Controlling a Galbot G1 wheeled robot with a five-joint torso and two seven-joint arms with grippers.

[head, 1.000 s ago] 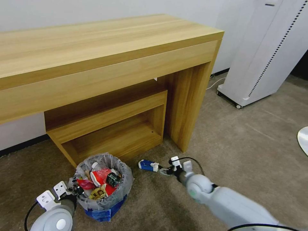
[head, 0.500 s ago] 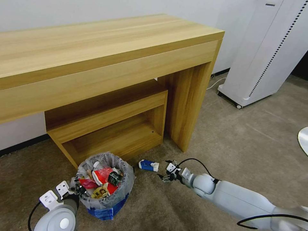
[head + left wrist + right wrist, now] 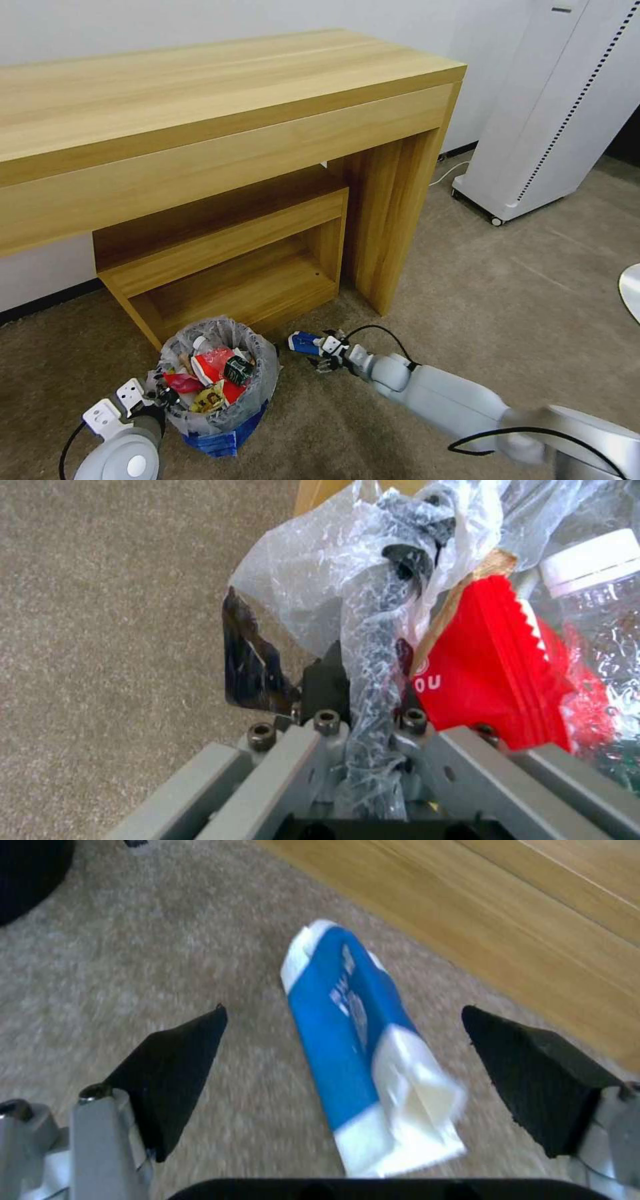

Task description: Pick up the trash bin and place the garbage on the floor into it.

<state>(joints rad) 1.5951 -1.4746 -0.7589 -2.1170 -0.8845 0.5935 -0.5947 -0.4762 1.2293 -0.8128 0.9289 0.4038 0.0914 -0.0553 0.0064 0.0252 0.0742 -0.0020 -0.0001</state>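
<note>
The blue-white carton (image 3: pixel 305 343) has a white folded end and needs to go into the trash bin. My right gripper needs to pick it up by that end next and drop it in.
The trash bin (image 3: pixel 220 427), lined with a crinkly clear bag and full of litter, stands on the beige floor (image 3: pixel 520 313) before the desk. My left gripper (image 3: pixel 160 398) is shut on its rim and bag; the left wrist view shows the bag (image 3: pixel 373 680) pinched between the fingers beside a red wrapper (image 3: pixel 493 680). A blue-white carton (image 3: pixel 305 343) of garbage lies on the carpet right of the bin. My right gripper (image 3: pixel 325 353) is open and low at its near end. In the right wrist view the carton (image 3: pixel 363 1050) lies between the two black fingertips (image 3: pixel 177 1060), not touching them.
A wooden desk (image 3: pixel 220 120) with a low open shelf (image 3: pixel 233 280) stands just behind the bin and carton. A white cabinet on wheels (image 3: pixel 553 113) is at the right. Open carpet lies right of the desk leg.
My right arm has swung left and stretched toward the carton, bringing the open gripper up to its near end. The bin and left gripper have stayed put.
</note>
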